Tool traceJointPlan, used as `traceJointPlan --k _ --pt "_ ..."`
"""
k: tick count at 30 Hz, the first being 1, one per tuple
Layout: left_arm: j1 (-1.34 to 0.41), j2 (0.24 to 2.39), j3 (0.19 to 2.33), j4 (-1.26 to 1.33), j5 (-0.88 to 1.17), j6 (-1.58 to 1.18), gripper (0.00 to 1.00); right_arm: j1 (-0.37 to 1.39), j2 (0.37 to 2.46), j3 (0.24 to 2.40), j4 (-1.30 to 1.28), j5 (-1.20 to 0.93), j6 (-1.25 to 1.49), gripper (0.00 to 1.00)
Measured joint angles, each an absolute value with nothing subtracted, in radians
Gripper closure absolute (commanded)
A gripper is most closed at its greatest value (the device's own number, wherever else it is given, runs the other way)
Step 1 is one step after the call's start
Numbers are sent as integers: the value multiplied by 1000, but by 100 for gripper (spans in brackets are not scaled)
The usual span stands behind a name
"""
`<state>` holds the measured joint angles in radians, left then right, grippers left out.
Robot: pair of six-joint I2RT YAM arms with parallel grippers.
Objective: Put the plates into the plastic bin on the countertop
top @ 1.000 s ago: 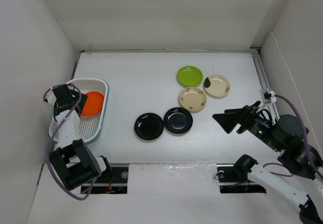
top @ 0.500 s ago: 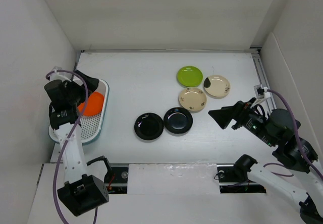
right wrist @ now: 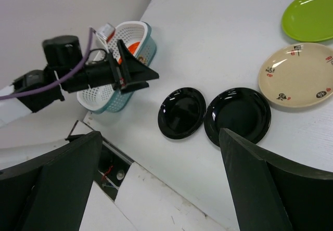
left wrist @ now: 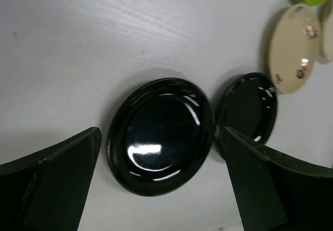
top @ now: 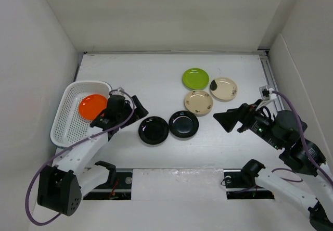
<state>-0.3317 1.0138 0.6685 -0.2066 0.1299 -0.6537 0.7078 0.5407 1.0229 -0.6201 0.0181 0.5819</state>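
Note:
The left gripper grabs the black plate by its near rim (top: 148, 142) next, leaving its base free to lie on the orange plate (top: 92, 106).
The white mesh bin (top: 65, 98) stands at the left with an orange plate (top: 92, 106) lying in it. Two black plates (top: 153, 130) (top: 183, 124) lie side by side mid-table. A green plate (top: 195, 78) and two beige plates (top: 199, 102) (top: 223, 88) lie behind them. My left gripper (top: 136, 111) is open and empty, just left of the left black plate, which sits between its fingers in the left wrist view (left wrist: 161, 153). My right gripper (top: 225, 122) is open and empty, right of the black plates, above the countertop (top: 156, 80).
White walls bound the countertop on three sides. A metal rail (top: 270, 80) runs along the right edge. The right wrist view shows the bin (right wrist: 112, 93), my left gripper (right wrist: 140, 75) and the near table edge (right wrist: 156, 189).
My left arm has swung from over the bin rightward toward the left black plate. My right gripper has shifted slightly left. The plates have not moved.

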Motion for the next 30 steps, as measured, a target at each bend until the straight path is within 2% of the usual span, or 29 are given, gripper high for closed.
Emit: traceJointPlan --k 8,12,16,17,20,21,24,25,27,30 --pt "-330 1019 468 -163 69 -744 0 707 511 1023 -622 8 572 0" --pt "-331 1064 437 -96 95 -751 5 707 505 1023 -621 2 567 0" --pt "-330 1078 413 -46 100 -759 27 708 506 1023 -621 -1 565 0" --pt "-330 1078 406 -38 99 -759 35 707 506 1023 -620 -1 563 0" --pt "-330 1079 390 -27 96 -763 48 707 506 1023 -620 -1 559 0" --pt "-330 1079 385 -23 95 -762 61 707 506 1023 -620 -1 557 0" --pt "-330 1080 376 -23 88 -760 70 708 506 1023 -620 -1 554 0" --pt "-330 1082 373 -23 89 -760 79 707 506 1023 -620 -1 553 0" --pt "-330 1092 373 -26 85 -757 89 707 506 1023 -620 -1 553 0" --pt "-330 1103 373 -19 87 -756 98 708 506 1023 -620 -1 553 0"
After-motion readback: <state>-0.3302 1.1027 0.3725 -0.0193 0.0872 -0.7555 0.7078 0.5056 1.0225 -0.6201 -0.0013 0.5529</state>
